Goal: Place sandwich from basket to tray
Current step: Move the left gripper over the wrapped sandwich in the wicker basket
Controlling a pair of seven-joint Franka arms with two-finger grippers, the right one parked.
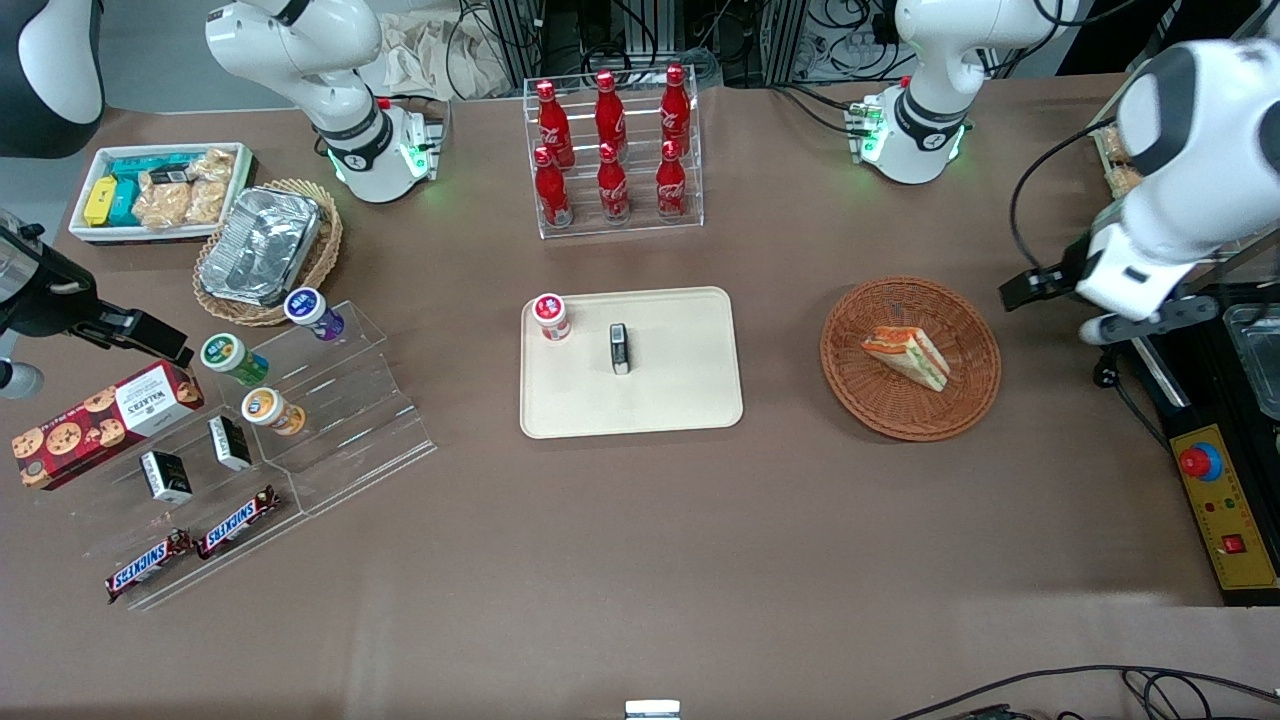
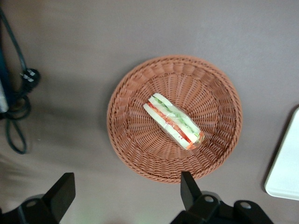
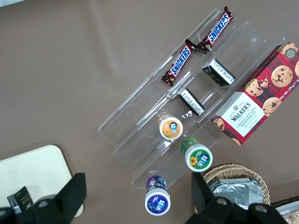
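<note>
My gripper grips the sandwich by its orange-tipped end (image 1: 884,344) next, to move it from the basket to the cream tray (image 1: 660,400).
The sandwich (image 1: 905,357) (image 2: 174,121), a wedge of pale bread with red, orange and green layers, lies in the middle of the round reddish-brown wicker basket (image 1: 955,312) (image 2: 135,140). The cream tray (image 1: 660,400) (image 2: 286,170) lies beside the basket, toward the parked arm's end. On it are a red-capped jar (image 1: 551,317) and a small dark box (image 1: 620,348). My gripper (image 1: 1030,287) (image 2: 126,191) hangs open and empty above the table just outside the basket's rim, toward the working arm's end. Its black fingers (image 2: 188,188) stand wide apart, clear of the sandwich.
A rack of red cola bottles (image 1: 612,150) stands farther from the camera than the tray. A clear stepped stand (image 1: 330,400) with cups and snack bars, a cookie box (image 1: 100,420), a tan basket with a foil container (image 1: 262,245) and a white bin (image 1: 160,190) lie toward the parked arm's end. A control box (image 1: 1225,520) and cables (image 2: 18,107) lie near the working arm.
</note>
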